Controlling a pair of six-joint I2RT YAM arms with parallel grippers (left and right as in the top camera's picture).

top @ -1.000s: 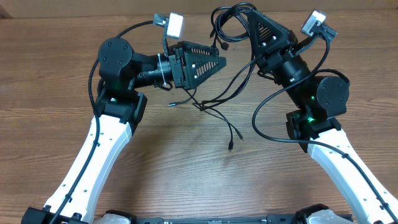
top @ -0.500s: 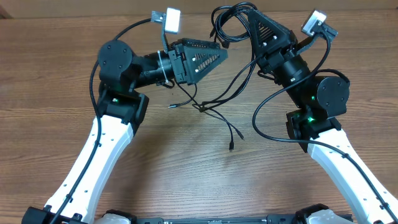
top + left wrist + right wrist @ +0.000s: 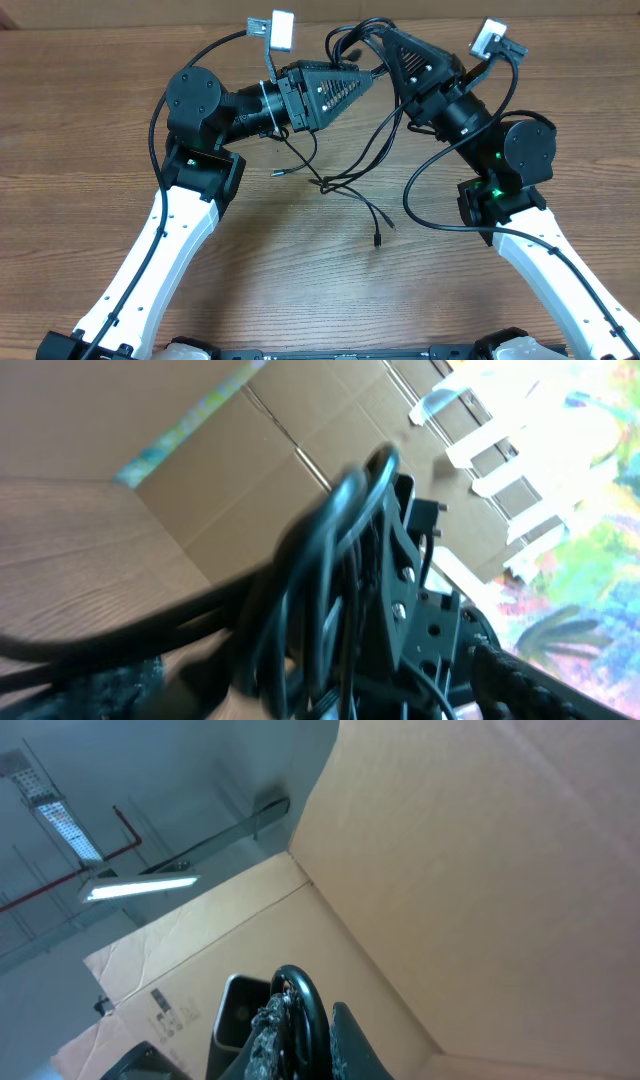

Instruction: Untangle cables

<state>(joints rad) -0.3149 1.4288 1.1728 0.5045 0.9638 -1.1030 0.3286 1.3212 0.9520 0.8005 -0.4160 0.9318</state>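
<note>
The cables' bunched loops are between the left gripper's wide-open fingers, so the left gripper should close now and would hold the cables.
The cables are thin black cords. My right gripper [image 3: 380, 38] is shut on their looped bundle [image 3: 345, 42] at the back of the table, raised above it. In the right wrist view one black loop [image 3: 306, 1005] sits pinched between the pads of the right gripper [image 3: 312, 1038]. Strands [image 3: 372, 140] hang from the bundle to a crossing [image 3: 328, 183] on the wood, and a plug end [image 3: 378, 238] lies nearer the front. My left gripper [image 3: 368, 82] points right, close under the bundle. Its jaws stand wide apart with blurred cords [image 3: 330, 560] between them.
The wooden table [image 3: 300, 290] carries both white-and-black arms. Cardboard walls [image 3: 480, 870] stand behind the table. Thicker black arm wires [image 3: 430, 215] loop beside the right arm. A small plug tip [image 3: 276, 172] lies by the left arm.
My left gripper has swung up and right toward the bundle. My right gripper has carried the bundle left to meet it. The loose strands on the table shifted slightly.
</note>
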